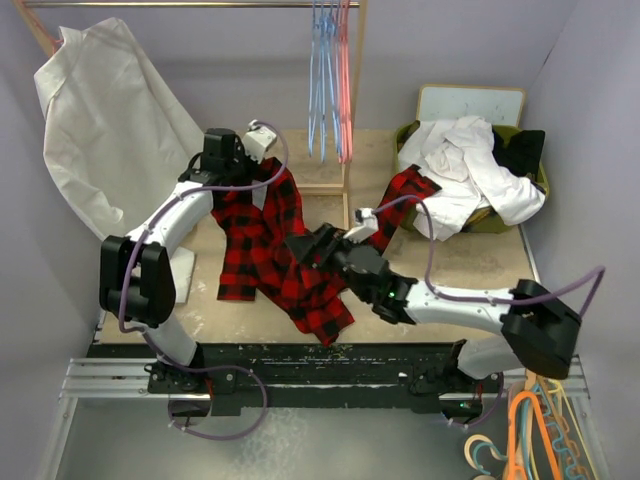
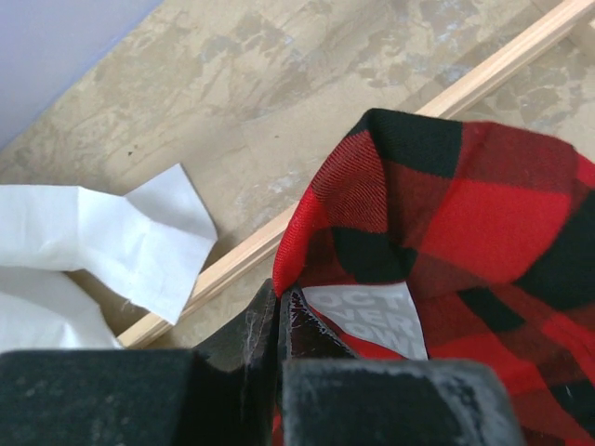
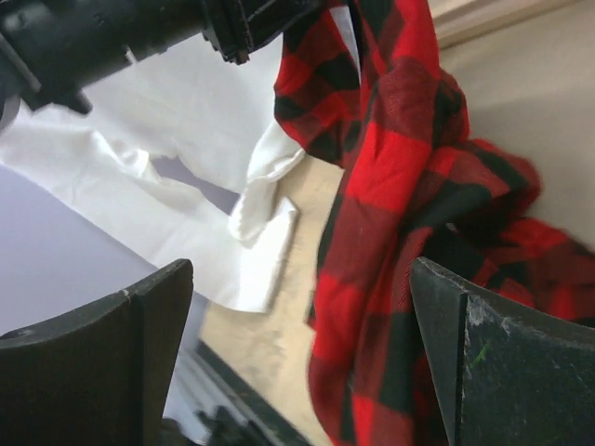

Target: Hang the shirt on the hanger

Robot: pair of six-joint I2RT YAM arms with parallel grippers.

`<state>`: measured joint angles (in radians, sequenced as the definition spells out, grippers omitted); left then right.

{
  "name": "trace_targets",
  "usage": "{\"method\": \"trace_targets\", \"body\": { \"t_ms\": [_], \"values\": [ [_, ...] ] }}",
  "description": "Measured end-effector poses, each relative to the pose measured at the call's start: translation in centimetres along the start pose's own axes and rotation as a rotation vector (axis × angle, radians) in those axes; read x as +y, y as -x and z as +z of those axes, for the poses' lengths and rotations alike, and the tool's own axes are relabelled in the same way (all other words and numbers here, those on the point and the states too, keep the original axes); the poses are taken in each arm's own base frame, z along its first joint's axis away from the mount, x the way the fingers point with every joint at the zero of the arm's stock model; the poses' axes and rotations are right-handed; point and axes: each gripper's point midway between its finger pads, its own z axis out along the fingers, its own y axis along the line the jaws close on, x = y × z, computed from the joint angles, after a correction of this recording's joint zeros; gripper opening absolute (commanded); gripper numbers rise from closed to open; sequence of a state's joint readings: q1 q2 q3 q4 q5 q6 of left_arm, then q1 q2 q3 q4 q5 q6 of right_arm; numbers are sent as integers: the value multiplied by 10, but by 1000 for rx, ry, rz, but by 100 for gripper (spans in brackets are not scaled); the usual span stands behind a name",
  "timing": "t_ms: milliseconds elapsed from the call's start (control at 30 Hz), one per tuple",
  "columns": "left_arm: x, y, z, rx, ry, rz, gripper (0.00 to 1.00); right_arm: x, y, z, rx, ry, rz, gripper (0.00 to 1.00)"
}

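Note:
My right gripper grabs the shirt's hanging middle fold (image 1: pixel 288 248) (image 3: pixel 363 283) next, away from the collar edge, to spread it open for the hanger.
The red-and-black plaid shirt (image 1: pixel 262 245) hangs from my left gripper (image 1: pixel 250 178), its hem trailing down toward the table's front and one sleeve (image 1: pixel 408 195) stretched right toward the basket. In the left wrist view my left gripper (image 2: pixel 277 295) is shut on the shirt's collar edge (image 2: pixel 446 214), beside the white lettered label (image 2: pixel 367 318). My right gripper (image 1: pixel 303 248) is open at the shirt's middle. In the right wrist view the right gripper (image 3: pixel 297 372) is wide open, with the hanging shirt (image 3: pixel 390 214) between the fingers. The pink-red hanger (image 1: pixel 345 90) hangs on the rail.
Light blue hangers (image 1: pixel 320 85) hang beside the pink-red one on the wooden rack (image 1: pixel 350 190). A large white garment (image 1: pixel 100 130) hangs at the back left. A green basket (image 1: pixel 543 180) holds a white clothes heap (image 1: pixel 465 165). Orange hangers (image 1: pixel 535 430) lie at the front right.

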<state>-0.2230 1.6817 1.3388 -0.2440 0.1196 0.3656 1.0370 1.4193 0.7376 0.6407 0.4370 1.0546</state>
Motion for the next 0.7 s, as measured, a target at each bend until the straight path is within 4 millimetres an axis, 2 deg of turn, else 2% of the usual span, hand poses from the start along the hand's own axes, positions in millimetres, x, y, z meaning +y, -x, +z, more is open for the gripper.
{"method": "trace_targets", "body": {
  "t_ms": [67,167,267,367,433,500,600,667,700],
  "values": [
    [-5,-1,3,-3,-27,-9,0,-12,8,-20,-35,43,-116,100],
    [-13,3,4,-34,-67,-8,0,-26,21,-48,-93,125,-387,100],
    [-23,2,3,-58,-109,-6,0,-22,39,-55,-163,184,-650,97],
    [-35,-1,-7,-74,-154,-4,0,-17,61,-51,-234,241,-907,94],
    [-41,2,-18,-99,-180,3,0,-28,80,-44,-264,235,-1075,94],
    [-46,10,-32,-140,-204,24,0,-48,100,-34,-276,193,-1209,94],
    [-54,30,-64,-226,-242,77,0,-82,122,-15,-228,137,-1302,93],
    [-58,45,-83,-283,-266,111,0,-96,131,-5,-169,139,-1314,92],
    [-61,51,-93,-307,-286,130,0,-97,134,-1,-145,158,-1314,92]
  ]
}}
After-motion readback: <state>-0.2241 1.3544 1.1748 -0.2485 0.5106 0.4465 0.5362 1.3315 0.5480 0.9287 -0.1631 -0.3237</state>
